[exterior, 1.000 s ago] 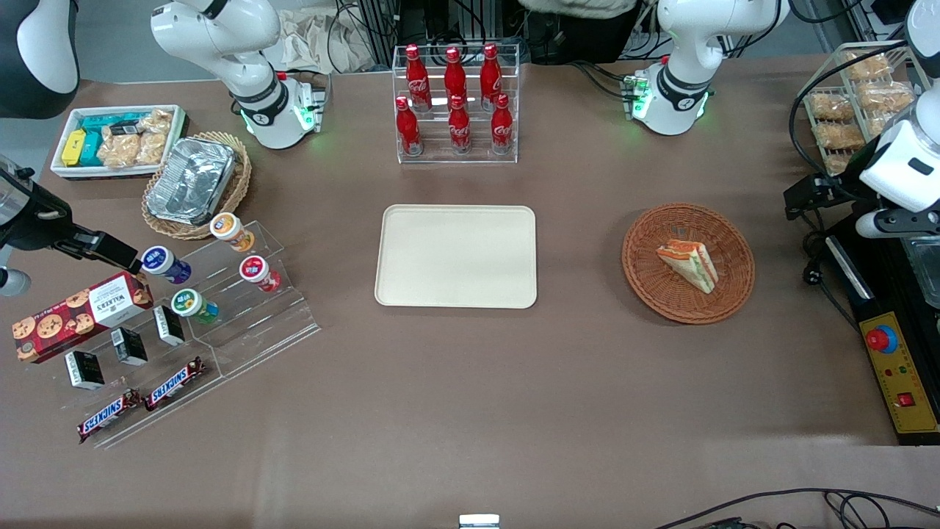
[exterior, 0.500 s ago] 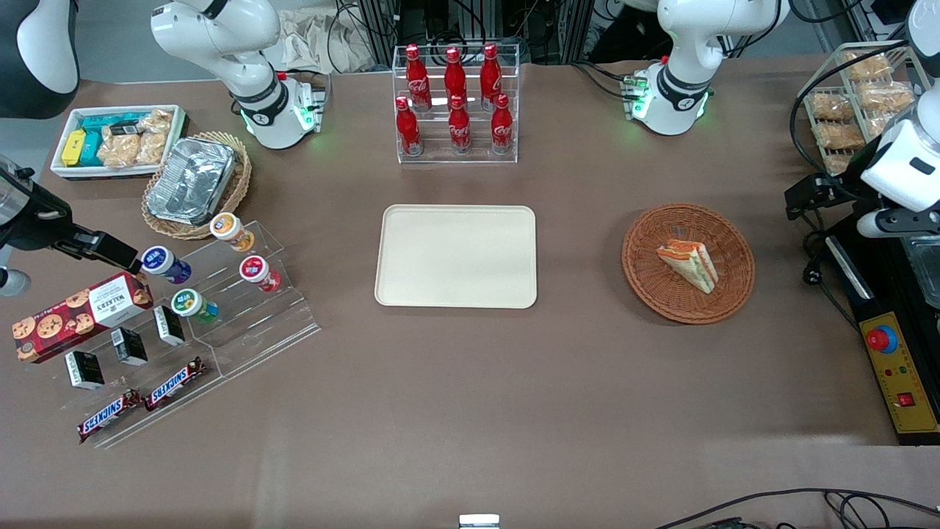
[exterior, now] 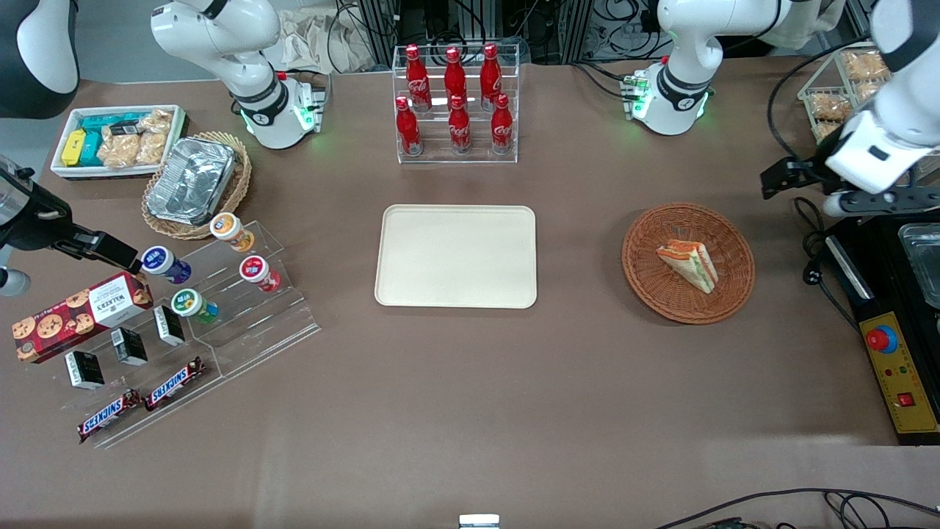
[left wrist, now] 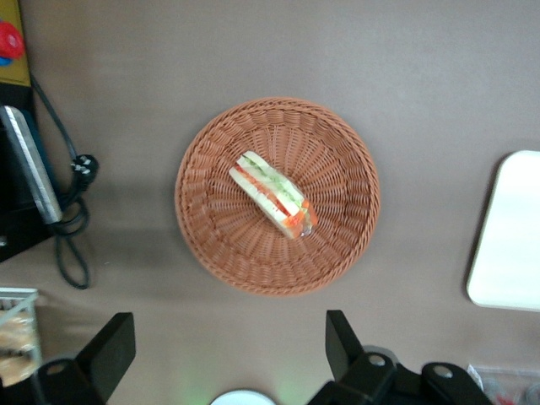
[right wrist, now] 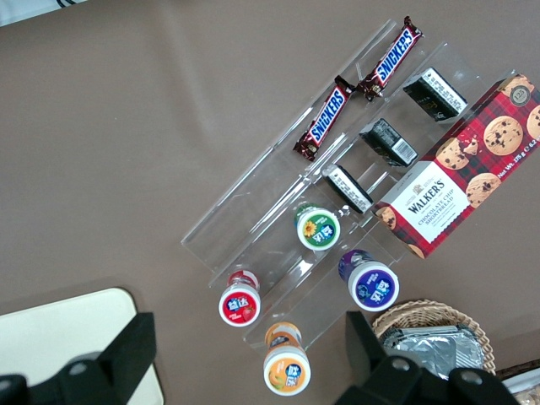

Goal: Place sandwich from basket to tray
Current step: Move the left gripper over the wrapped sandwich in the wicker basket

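The sandwich lies with its layered cut side (exterior: pixel 696 261) up, long end to end but narrow across. My left gripper needs to pinch its two outer bread slices next.
The sandwich (exterior: pixel 688 264), a white bread wedge with orange and green layers, lies in the round reddish-brown basket (exterior: pixel 653 290). The cream tray (exterior: pixel 455 256) lies flat, empty, beside the basket toward the parked arm's end. My left gripper (exterior: pixel 784 180) is open and empty, raised above the table off the basket's rim toward the working arm's end, a little farther from the front camera. In the left wrist view the gripper (left wrist: pixel 228 325) has its fingers wide apart, with the basket (left wrist: pixel 224 245), sandwich (left wrist: pixel 274 194) and a tray edge (left wrist: pixel 510 236) below.
A black control box with a red button (exterior: pixel 899 367) and a cable with plug (exterior: pixel 811 272) lie beside the basket at the working arm's end. A wire rack of bagged pastries (exterior: pixel 837 95) stands there. A cola bottle rack (exterior: pixel 455 103) stands farther back than the tray.
My left arm has swung a little toward the basket and away from the front camera. The sandwich, basket and tray have not moved.
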